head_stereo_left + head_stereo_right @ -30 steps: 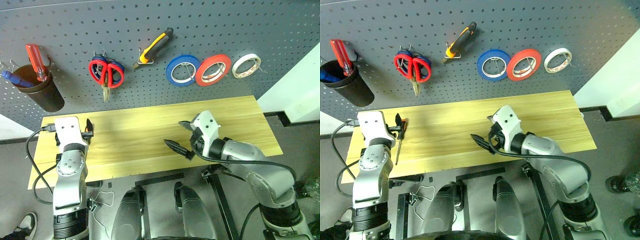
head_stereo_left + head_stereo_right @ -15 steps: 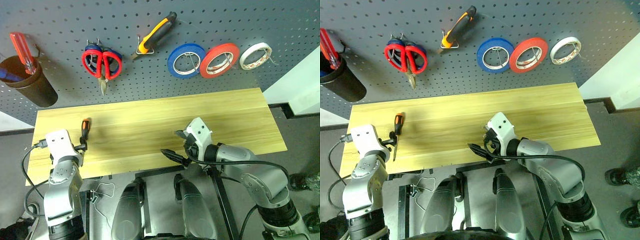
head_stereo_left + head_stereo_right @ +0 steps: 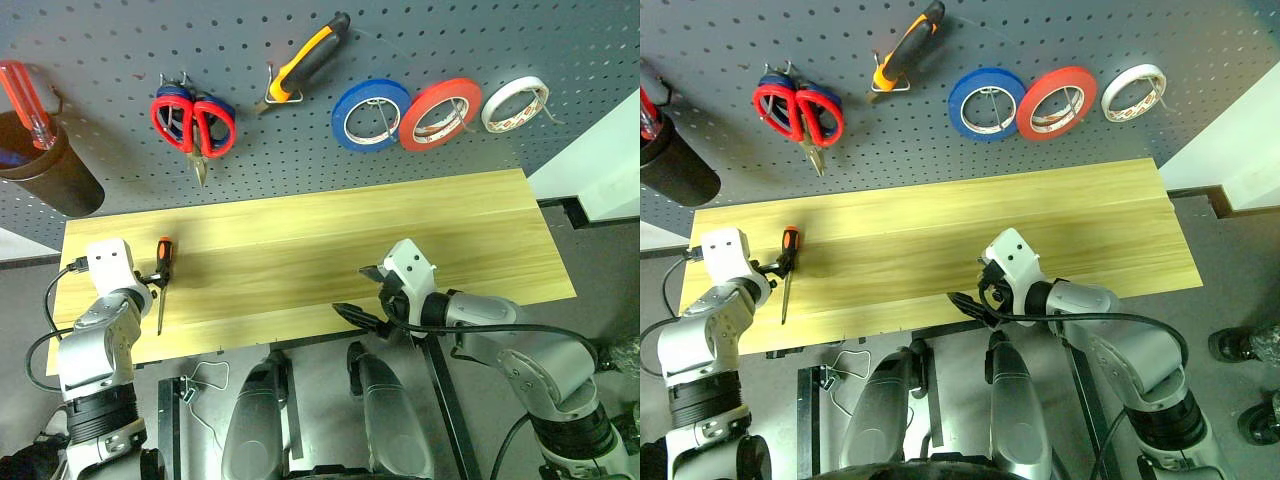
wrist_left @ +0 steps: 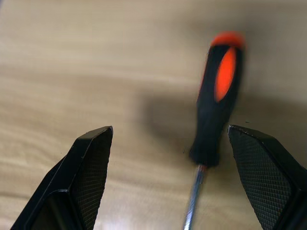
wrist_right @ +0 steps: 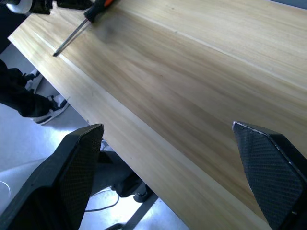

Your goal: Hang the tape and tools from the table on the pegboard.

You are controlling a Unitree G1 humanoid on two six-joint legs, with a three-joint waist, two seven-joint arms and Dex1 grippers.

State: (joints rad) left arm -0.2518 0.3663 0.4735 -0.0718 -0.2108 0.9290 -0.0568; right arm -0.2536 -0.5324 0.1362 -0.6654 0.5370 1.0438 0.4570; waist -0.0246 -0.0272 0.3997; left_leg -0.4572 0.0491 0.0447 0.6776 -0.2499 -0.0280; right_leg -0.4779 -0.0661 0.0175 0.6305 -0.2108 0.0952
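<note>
My left gripper grips the screwdriver by its thick black handle (image 3: 165, 258) next, since the screwdriver's metal shaft (image 3: 161, 312) is thin and tapers to a tip.
The small orange-and-black screwdriver (image 3: 164, 256) lies on the light wood table (image 3: 300, 250) near its left end. My left gripper (image 3: 150, 281) stands open just short of it. In the left wrist view the screwdriver's handle (image 4: 218, 96) lies ahead between the two fingers, untouched. My right gripper (image 3: 358, 292) hangs open and empty over the table's front edge. On the pegboard (image 3: 300, 160) hang the red tape (image 3: 440, 100), the yellow-and-black utility knife (image 3: 305, 60) and the red-handled scissors (image 3: 195, 122).
A blue roll (image 3: 370, 113) and a white roll (image 3: 515, 103) hang beside the red tape. A brown cup (image 3: 45, 172) at the pegboard's left holds a larger red-handled screwdriver (image 3: 20, 88). A shoe (image 5: 45, 108) shows on the floor beyond the table's left end.
The camera has tilted down. My left gripper has sunk, shifted left and pitched down toward the table, so the screwdriver now lies ahead of its open fingers. The right gripper has sunk too.
</note>
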